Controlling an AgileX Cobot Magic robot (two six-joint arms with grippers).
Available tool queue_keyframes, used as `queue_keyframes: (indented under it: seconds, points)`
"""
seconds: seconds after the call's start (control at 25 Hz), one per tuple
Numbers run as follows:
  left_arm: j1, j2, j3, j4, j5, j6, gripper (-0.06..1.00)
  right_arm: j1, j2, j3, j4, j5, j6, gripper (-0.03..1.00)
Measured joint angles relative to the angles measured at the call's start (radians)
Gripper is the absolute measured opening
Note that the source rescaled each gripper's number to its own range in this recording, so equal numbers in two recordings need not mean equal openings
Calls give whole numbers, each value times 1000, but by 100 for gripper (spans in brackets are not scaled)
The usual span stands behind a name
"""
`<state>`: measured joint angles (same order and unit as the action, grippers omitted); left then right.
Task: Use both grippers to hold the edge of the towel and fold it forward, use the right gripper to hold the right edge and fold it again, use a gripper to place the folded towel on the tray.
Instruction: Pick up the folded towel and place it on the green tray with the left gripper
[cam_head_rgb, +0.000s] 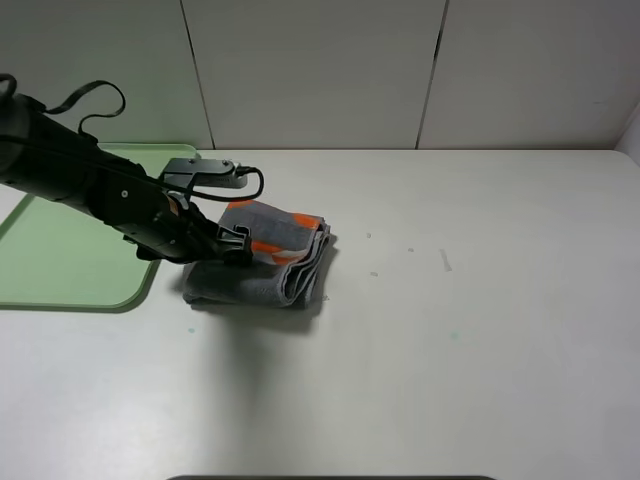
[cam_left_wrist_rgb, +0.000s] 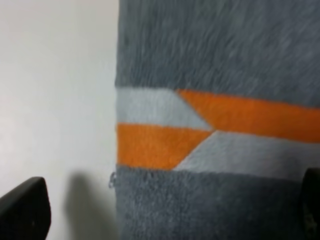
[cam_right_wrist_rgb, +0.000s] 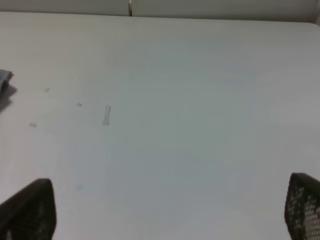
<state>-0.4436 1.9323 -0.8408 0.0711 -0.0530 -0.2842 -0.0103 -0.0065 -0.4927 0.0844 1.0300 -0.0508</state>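
Note:
My left gripper's fingers are down at the towel's depth, one outside its side edge (cam_left_wrist_rgb: 119, 200), one against the grey strip (cam_left_wrist_rgb: 215, 205), so it is time to close now.
The towel (cam_head_rgb: 270, 265) lies folded into a small thick bundle on the white table, dark grey with orange patches on top. My left gripper (cam_head_rgb: 235, 240) hangs low over the bundle's left part, open. In the left wrist view the towel (cam_left_wrist_rgb: 225, 50) fills most of the picture and the left gripper (cam_left_wrist_rgb: 167, 215) straddles its side edge: one fingertip (cam_left_wrist_rgb: 25, 210) is over bare table, the other over the cloth. The pale green tray (cam_head_rgb: 70, 250) lies just left of the towel, under the left arm. My right gripper (cam_right_wrist_rgb: 165, 215) is open over bare table and holds nothing; the high view does not show it.
A white panelled wall (cam_head_rgb: 320, 70) closes off the table's far edge. A few small marks (cam_head_rgb: 445, 260) dot the table right of the towel. The left arm's black cable (cam_head_rgb: 90, 100) loops above the tray.

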Motion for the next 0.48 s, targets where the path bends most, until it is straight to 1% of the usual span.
queue_keyframes:
  seconds: [0.28,0.48]
  points:
    - [0,9,0,-10,-19,16,99,0,0,0,0,0,0,100]
    - [0,9,0,-19,-20,18,94,0,0,0,0,0,0,100]
